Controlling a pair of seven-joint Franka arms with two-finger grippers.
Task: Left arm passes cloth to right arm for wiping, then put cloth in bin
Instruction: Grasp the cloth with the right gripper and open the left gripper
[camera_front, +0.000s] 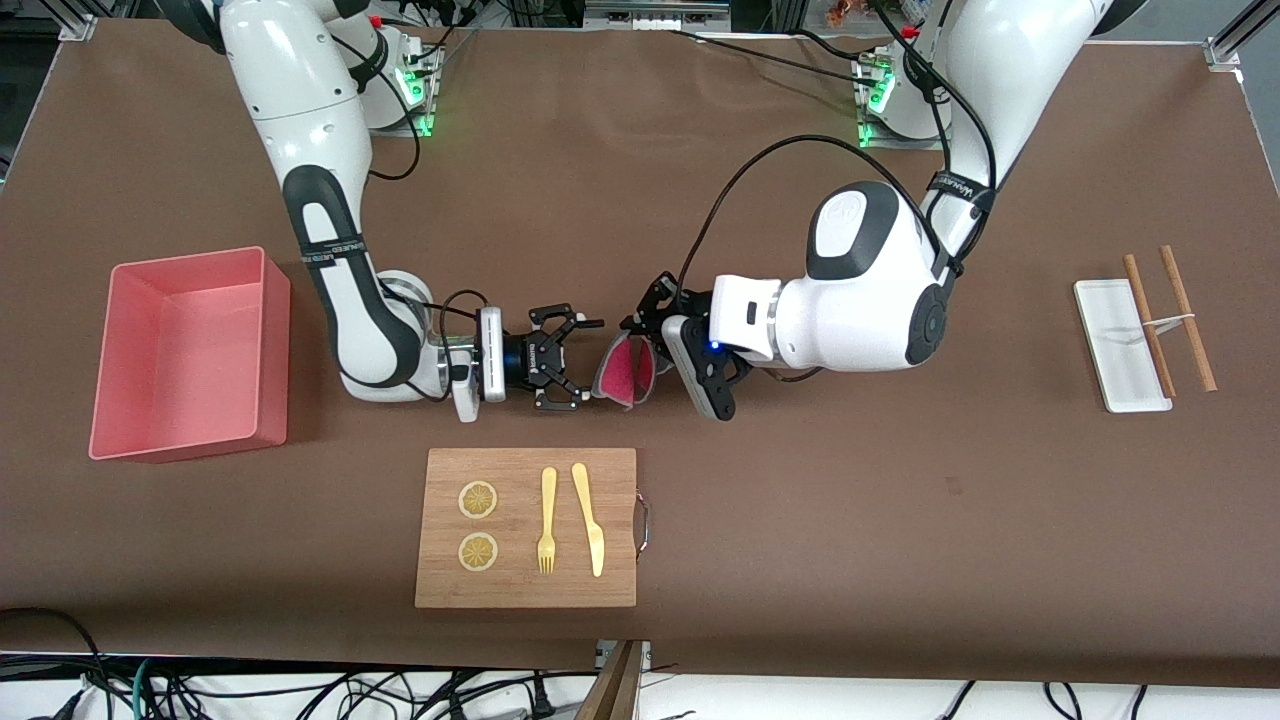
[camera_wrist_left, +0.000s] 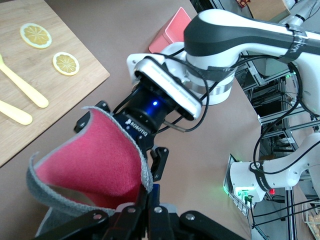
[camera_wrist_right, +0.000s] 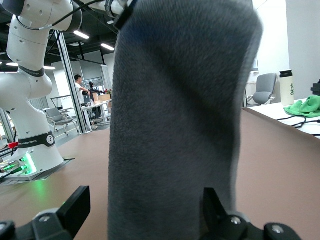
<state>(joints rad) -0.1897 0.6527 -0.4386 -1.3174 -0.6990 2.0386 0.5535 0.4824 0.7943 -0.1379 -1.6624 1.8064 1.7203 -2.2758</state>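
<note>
Next, my right gripper takes hold of the cloth by its grey middle (camera_front: 629, 370) (camera_wrist_right: 175, 150) to wipe and then put it in the pink bin.
My left gripper (camera_front: 640, 335) is shut on one edge of the cloth (camera_front: 625, 370) and holds it up over the table's middle. The pinkish-red face shows in the front view and in the left wrist view (camera_wrist_left: 100, 160), where the fingers (camera_wrist_left: 142, 202) pinch its grey hem. My right gripper (camera_front: 580, 362) is open and level with the cloth, its tips just short of it. In the right wrist view the dark grey face (camera_wrist_right: 175, 125) fills the gap between the spread fingers (camera_wrist_right: 75, 205). The pink bin (camera_front: 275, 350) stands toward the right arm's end of the table.
A wooden board (camera_front: 525, 590) with two lemon slices, a yellow fork (camera_front: 547, 520) and a knife (camera_front: 590, 520) lies nearer the front camera than the grippers. A white tray (camera_front: 1110, 340) with two thick wooden rods joined by a white link lies toward the left arm's end.
</note>
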